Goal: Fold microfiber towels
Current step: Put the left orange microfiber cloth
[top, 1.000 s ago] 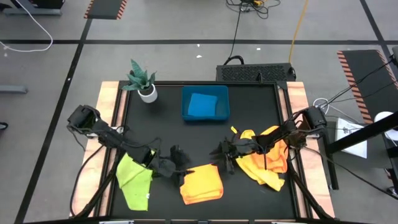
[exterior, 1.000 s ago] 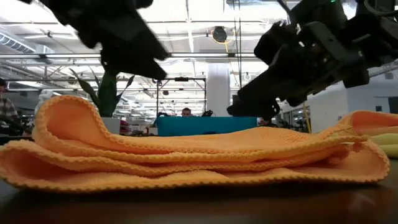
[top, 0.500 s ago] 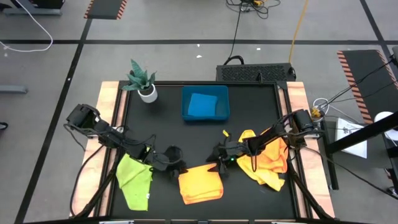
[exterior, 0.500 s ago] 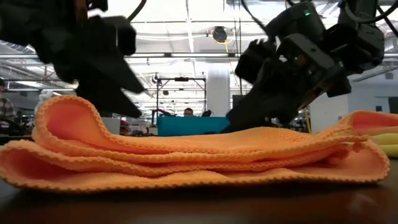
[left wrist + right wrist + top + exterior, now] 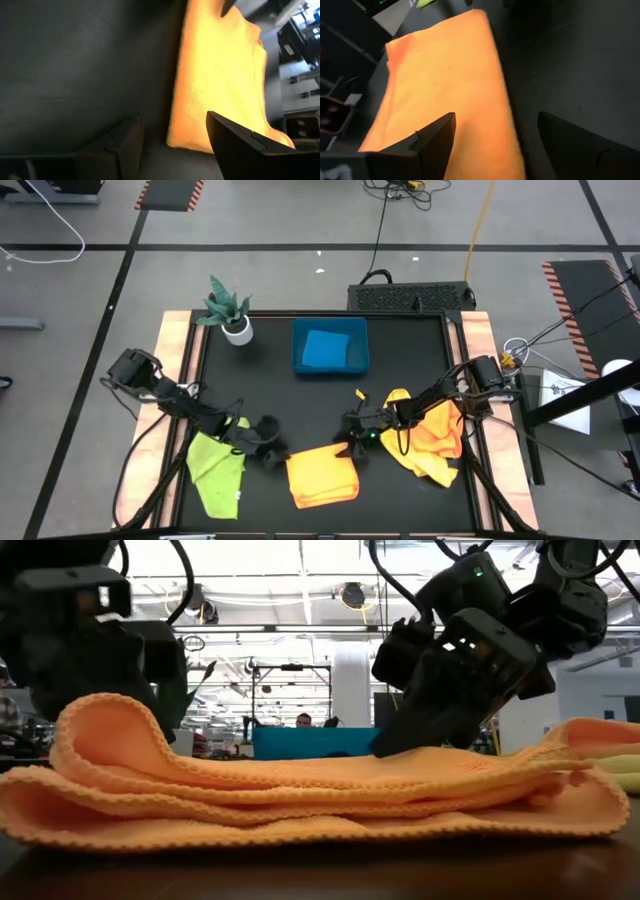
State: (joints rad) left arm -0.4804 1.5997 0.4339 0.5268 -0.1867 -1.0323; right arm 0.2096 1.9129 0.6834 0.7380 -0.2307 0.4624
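Observation:
The folded orange towel needs to go to the blue tray [image 5: 330, 345]. My left gripper should grab the towel by its folded corner [image 5: 290, 457] to carry it there.
A folded orange towel [image 5: 322, 477] lies flat near the table's front edge, its stacked layers showing in the low view [image 5: 300, 800]. My left gripper [image 5: 268, 446] stands open just off the towel's far left corner [image 5: 190, 142]. That corner lies ahead of the gap between its fingers. My right gripper [image 5: 352, 442] is open and low over the towel's far right edge [image 5: 505, 130], with one finger over the cloth and one over bare table. A lime green towel [image 5: 217, 470] lies crumpled by the left arm. My left gripper's fingertips are hidden behind the towel's raised fold [image 5: 110, 725] in the low view, and I cannot tell whether they touch it. My right gripper's lower fingertip [image 5: 388, 748] comes down at a slant to the towel's top layer at its far side; I cannot tell whether it touches.
A heap of orange and yellow towels [image 5: 432, 438] lies under the right arm. A blue tray [image 5: 300, 348] holding a folded blue towel [image 5: 325, 350] stands at the far middle. A potted plant [image 5: 230, 310] stands at the far left. Bare black table lies between the tray and the grippers.
Both grippers have come down toward the orange towel. The left one has gone toward the table's left and near edges and has rolled about its own axis. The right one has sunk and tipped a little toward the towel's far right edge. The towel lies as before.

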